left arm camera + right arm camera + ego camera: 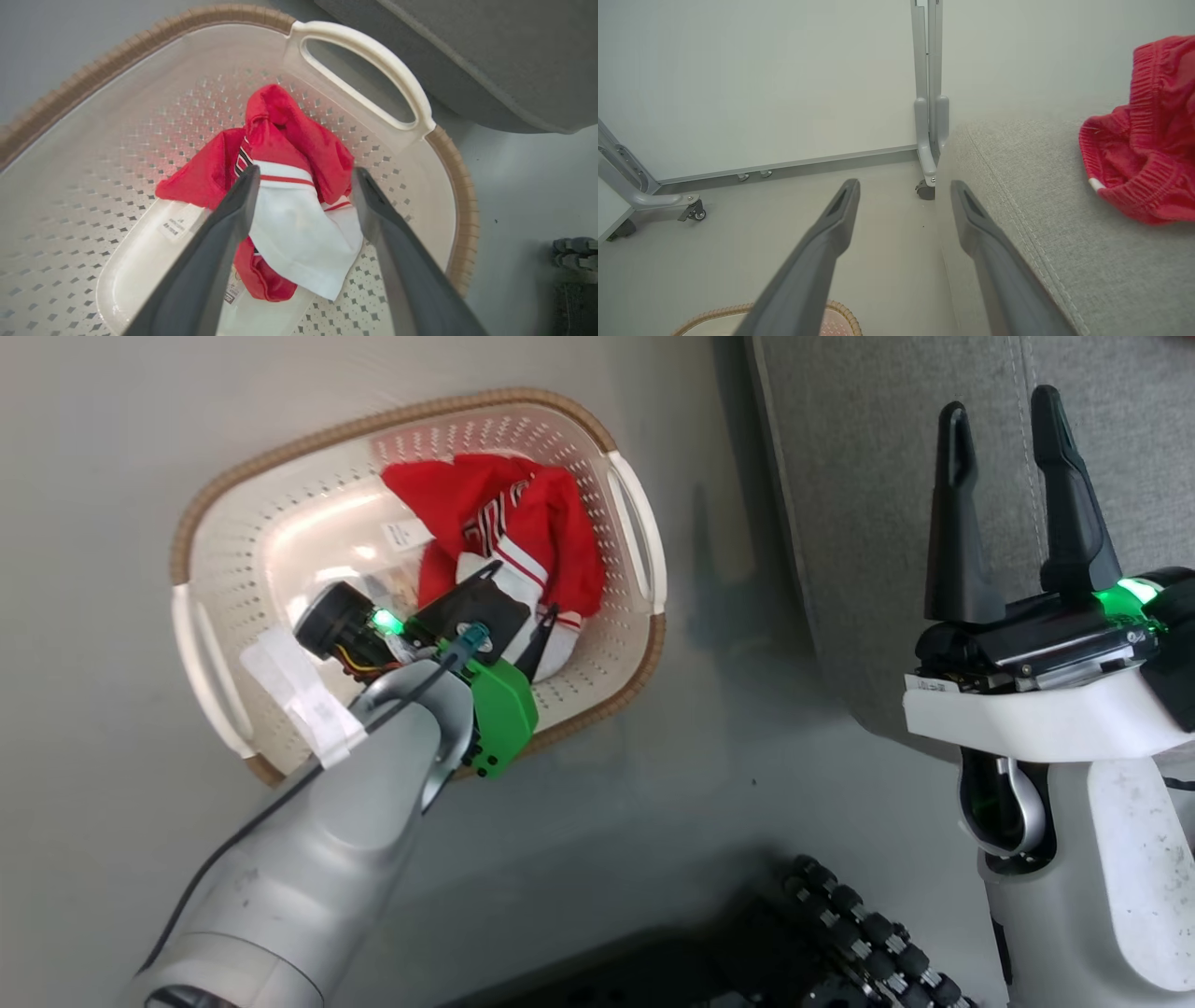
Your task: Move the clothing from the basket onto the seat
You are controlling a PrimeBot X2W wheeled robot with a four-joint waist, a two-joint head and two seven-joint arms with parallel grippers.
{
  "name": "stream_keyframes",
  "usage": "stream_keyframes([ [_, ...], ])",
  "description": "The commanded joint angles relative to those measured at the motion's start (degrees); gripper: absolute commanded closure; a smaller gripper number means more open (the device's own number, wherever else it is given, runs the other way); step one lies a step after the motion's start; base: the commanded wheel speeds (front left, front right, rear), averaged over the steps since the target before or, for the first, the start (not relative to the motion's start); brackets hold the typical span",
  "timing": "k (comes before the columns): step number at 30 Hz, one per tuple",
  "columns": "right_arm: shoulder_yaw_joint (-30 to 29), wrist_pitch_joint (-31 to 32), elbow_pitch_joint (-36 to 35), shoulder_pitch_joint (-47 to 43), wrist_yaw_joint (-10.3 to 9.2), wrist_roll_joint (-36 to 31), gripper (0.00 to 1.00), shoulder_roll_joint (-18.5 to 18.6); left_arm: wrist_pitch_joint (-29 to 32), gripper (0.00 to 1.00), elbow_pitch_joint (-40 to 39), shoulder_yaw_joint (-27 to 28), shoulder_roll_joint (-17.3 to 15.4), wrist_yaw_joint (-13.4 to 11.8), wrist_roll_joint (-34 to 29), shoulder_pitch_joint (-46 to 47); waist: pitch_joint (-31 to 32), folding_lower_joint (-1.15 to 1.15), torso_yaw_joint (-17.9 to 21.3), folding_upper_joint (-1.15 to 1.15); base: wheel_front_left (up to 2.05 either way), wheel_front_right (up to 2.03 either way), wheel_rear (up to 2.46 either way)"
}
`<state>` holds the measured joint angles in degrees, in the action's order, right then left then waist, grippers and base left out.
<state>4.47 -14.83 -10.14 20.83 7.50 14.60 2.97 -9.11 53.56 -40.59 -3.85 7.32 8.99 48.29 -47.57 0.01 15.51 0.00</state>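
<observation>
My left gripper grabs the white panel [300, 218] bunched up on top of the garment next, since the garment lies crumpled and slack in the basket.
A crumpled red garment with a white panel and striped trim [523, 537] lies in the cream perforated basket [280, 513] on the floor. My left gripper [519, 595] reaches down into the basket, open, its fingers straddling the white panel [299, 228] just above it. In the left wrist view the gripper [304, 177] frames that panel, with the basket wall [117, 140] around it. My right gripper [1001, 415] stands open and empty over the edge of the grey seat [859, 476]. A second red garment [1143, 154] lies on the seat cushion [1041, 196], to the right of my right gripper [903, 186].
The basket stands on pale grey floor [93, 709] left of the seat. A white label [176, 225] is stuck on the basket bottom. A wheeled metal frame [927, 116] and white wall panels stand behind. My dark wheeled base [840, 915] is at the bottom.
</observation>
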Motion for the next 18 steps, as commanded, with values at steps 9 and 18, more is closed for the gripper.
stream_keyframes([
  [9, 1.9, -0.4, -1.0, 1.9, -0.02, 3.4, 0.0, -0.1, 4.4, 0.0, 7.4, -1.1, -4.0, 0.2, 3.9, 6.2, -9.4, -0.01, 7.5, 0.0, 0.0, 0.0, 0.0],
  [18, 2.2, -0.4, -1.7, 0.1, -0.02, 4.8, 0.0, -0.1, 7.1, 0.0, 13.0, -1.6, -6.1, 0.2, 6.1, 9.2, -10.9, -0.01, 8.8, 0.0, 0.0, 0.0, 0.0],
])
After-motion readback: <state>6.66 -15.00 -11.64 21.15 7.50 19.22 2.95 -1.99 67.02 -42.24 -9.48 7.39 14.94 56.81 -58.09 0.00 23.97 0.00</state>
